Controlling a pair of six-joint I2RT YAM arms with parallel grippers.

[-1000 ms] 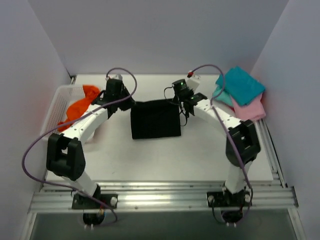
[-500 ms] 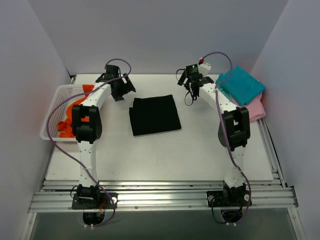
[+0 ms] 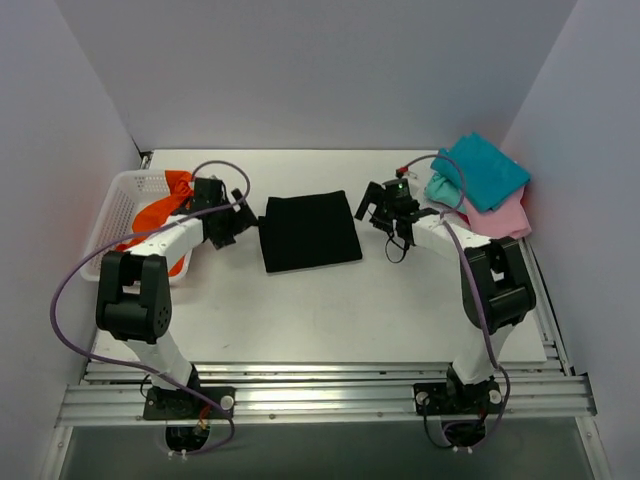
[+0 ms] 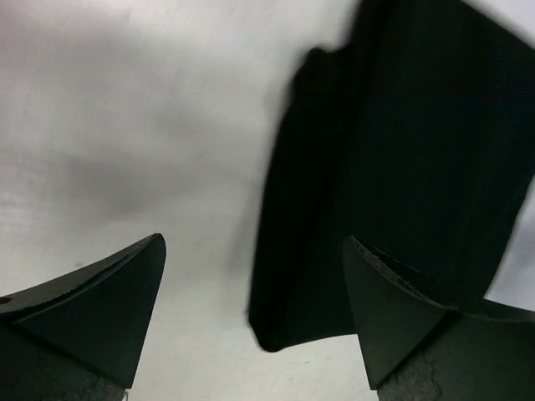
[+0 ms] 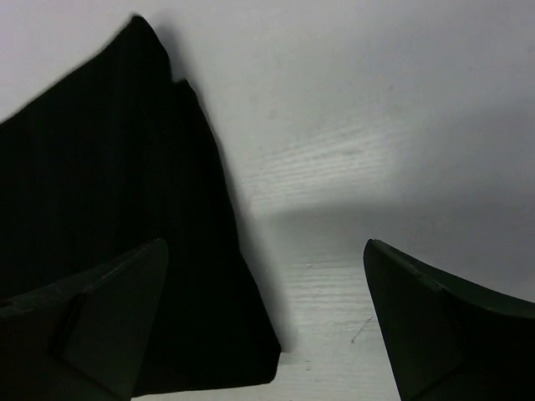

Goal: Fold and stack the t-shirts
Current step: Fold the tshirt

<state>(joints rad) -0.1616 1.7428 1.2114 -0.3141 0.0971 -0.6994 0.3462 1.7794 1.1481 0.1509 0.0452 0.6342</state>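
Note:
The folded black t-shirt's edge (image 3: 353, 226) (image 5: 223, 205) facing the teal t-shirt is the part my right gripper should grab next, with the layers together, to stack the shirt still folded.
A black t-shirt (image 3: 310, 232) lies folded into a flat rectangle at the table's middle. My left gripper (image 3: 243, 222) hangs open just off its left edge, and in the left wrist view a corner of the black cloth (image 4: 401, 150) lies between the wide-spread fingers of that gripper (image 4: 253, 244), ungripped. My right gripper (image 3: 371, 208) is open at the shirt's right edge. The right wrist view has the shirt's corner (image 5: 109, 184) below this gripper (image 5: 266, 244), its left finger over the cloth. A teal t-shirt (image 3: 482, 172) lies on a pink one (image 3: 508, 216) at the back right. An orange t-shirt (image 3: 158, 212) sits in the basket.
A white mesh basket (image 3: 112, 210) stands at the left, against the side wall. Grey walls close in the table on three sides. A metal rail (image 3: 320, 395) runs along the near edge by the arm bases.
Both grippers opened and let go of the black shirt's back corners. The arms swung up toward the back, then came down beside the shirt's left and right edges.

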